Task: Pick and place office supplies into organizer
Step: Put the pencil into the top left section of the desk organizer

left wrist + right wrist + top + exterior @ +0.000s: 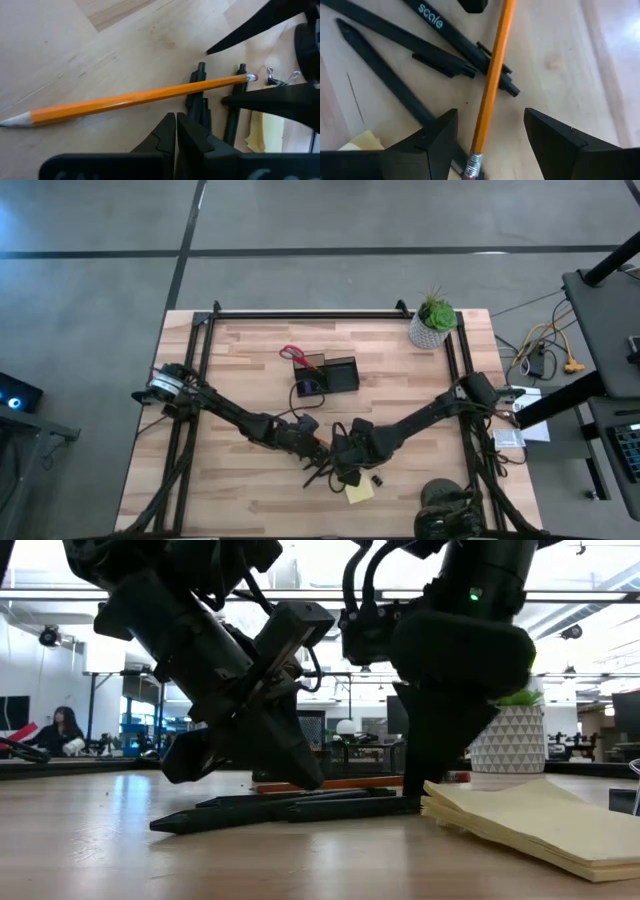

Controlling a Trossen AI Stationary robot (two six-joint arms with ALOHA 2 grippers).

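The orange pencil's eraser end (475, 159) is beside my right gripper's fingers, so they would hold the pencil if I closed them now.
An orange pencil (125, 102) lies flat on the wood, across several dark pens (440, 50), near the table's near edge. My left gripper (176, 122) is shut, its tips close beside the pencil's middle and over the pens (290, 808). My right gripper (490, 145) is open, one finger on each side of the pencil's eraser end (472, 162) without touching it. A yellow sticky-note pad (360, 492) and a small binder clip (378, 479) lie just beside the grippers. The black organizer (328, 376) stands farther back, with red-handled scissors (292, 354) at its far left corner. My left gripper comes slanting down from the table's left, and its shut fingertips (305, 778) stand right at the dark pens. I cannot tell whether they touch them.
A green plant in a white pot (432, 322) stands at the far right corner. Black frame rails (300, 314) run along the far, left and right edges. Bare wood (240, 360) lies left of the organizer and between it and the grippers.
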